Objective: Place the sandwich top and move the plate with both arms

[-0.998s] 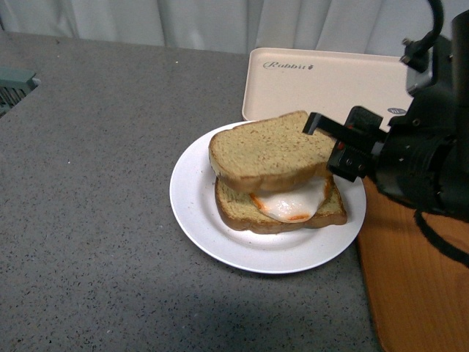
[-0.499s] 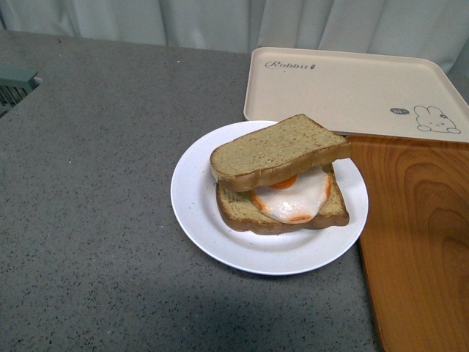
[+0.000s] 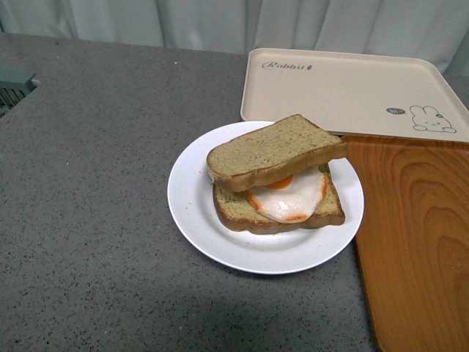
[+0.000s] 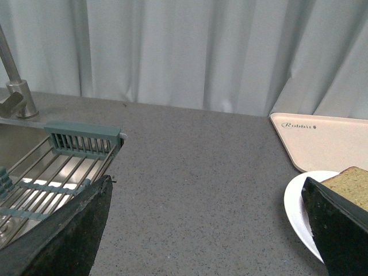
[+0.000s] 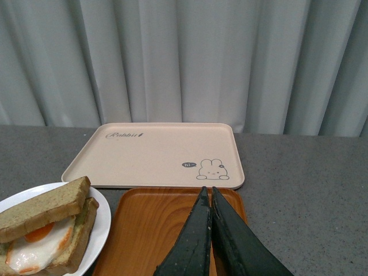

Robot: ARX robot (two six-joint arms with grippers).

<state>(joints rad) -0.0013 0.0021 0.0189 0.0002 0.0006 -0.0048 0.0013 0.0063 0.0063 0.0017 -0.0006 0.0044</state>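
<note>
The left gripper will next grab the plate by its opposite rim (image 3: 174, 192), over empty counter, because the wooden tray (image 3: 392, 220) crowds one side of the plate.
The sandwich top (image 3: 275, 150), a plain tan-brown bread slice, lies tilted on the egg-bearing slice (image 3: 282, 202) on the white plate (image 3: 194, 213). Neither arm shows in the front view. In the left wrist view my left gripper (image 4: 207, 190) is open and empty above the grey counter, with the plate's rim (image 4: 294, 210) and a bread corner (image 4: 353, 183) beside one finger. In the right wrist view my right gripper (image 5: 208, 192) is shut and empty above the wooden tray, with the sandwich (image 5: 43, 227) and plate (image 5: 100, 221) off to its side.
A beige rabbit-printed tray (image 3: 344, 84) lies behind the plate. An orange-brown wood-grain tray (image 3: 418, 242) lies to the plate's right, touching its rim. A sink with a green rack (image 4: 83, 138) and a tap (image 4: 17, 95) is to the far left. A pale curtain hangs behind.
The right arm, close to the sandwich top one second ago, has withdrawn out of the front view. The slice stays on the egg; the plate has stayed in place.
</note>
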